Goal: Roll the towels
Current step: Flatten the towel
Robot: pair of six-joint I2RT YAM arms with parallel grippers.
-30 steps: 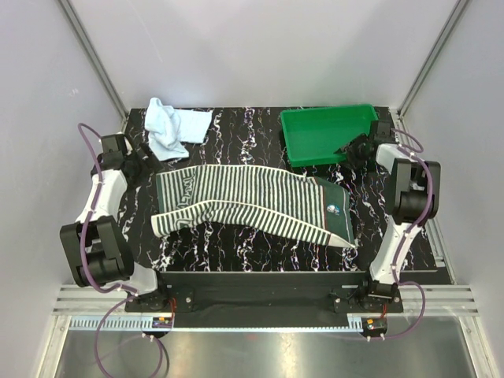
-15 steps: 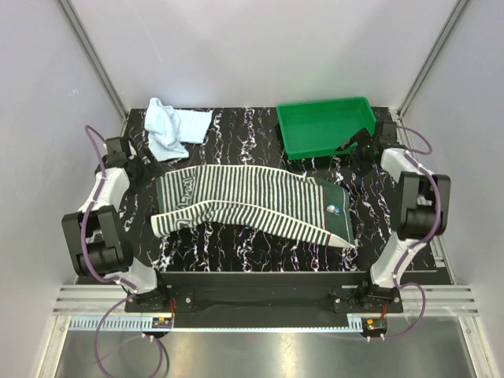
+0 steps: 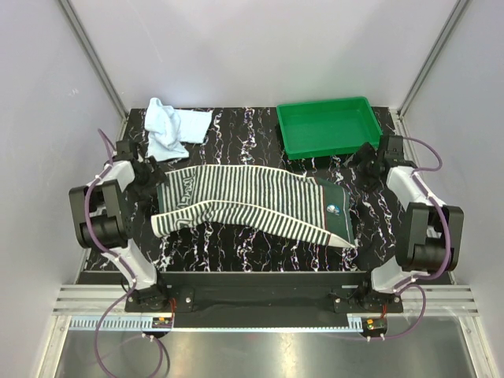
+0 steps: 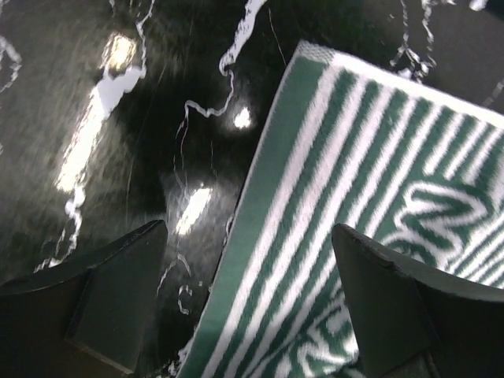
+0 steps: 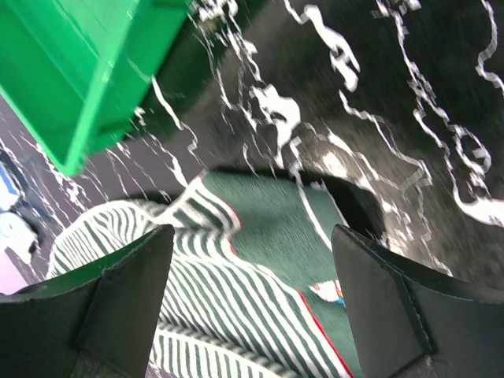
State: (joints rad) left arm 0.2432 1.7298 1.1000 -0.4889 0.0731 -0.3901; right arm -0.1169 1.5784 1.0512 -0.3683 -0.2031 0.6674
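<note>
I need to spread the striped towel (image 3: pixel 252 203) flat, so my left gripper should next pinch its far corner (image 3: pixel 167 173), away from the towel's folded near edge.
The green-and-white striped towel (image 3: pixel 252 203) lies spread across the middle of the black marbled table, its near edge folded over. The pale blue towel (image 3: pixel 169 127) lies crumpled at the back left. My left gripper (image 3: pixel 148 179) is open, low at the striped towel's left edge; in the left wrist view (image 4: pixel 248 272) the towel's corner (image 4: pixel 346 205) lies between and below its fingers. My right gripper (image 3: pixel 364 157) is open, above the table by the towel's right end; in the right wrist view (image 5: pixel 252 276) the striped towel (image 5: pixel 236 291) lies below it.
A green plastic tray (image 3: pixel 327 127) stands at the back right, just behind my right gripper, and shows in the right wrist view (image 5: pixel 71 71). The table (image 3: pixel 252 244) ends in a black front edge near the arm bases. White walls close in both sides.
My left gripper has moved forward and right to the striped towel's left edge. My right gripper has left the tray, which slid back slightly. Both towels lie unchanged.
</note>
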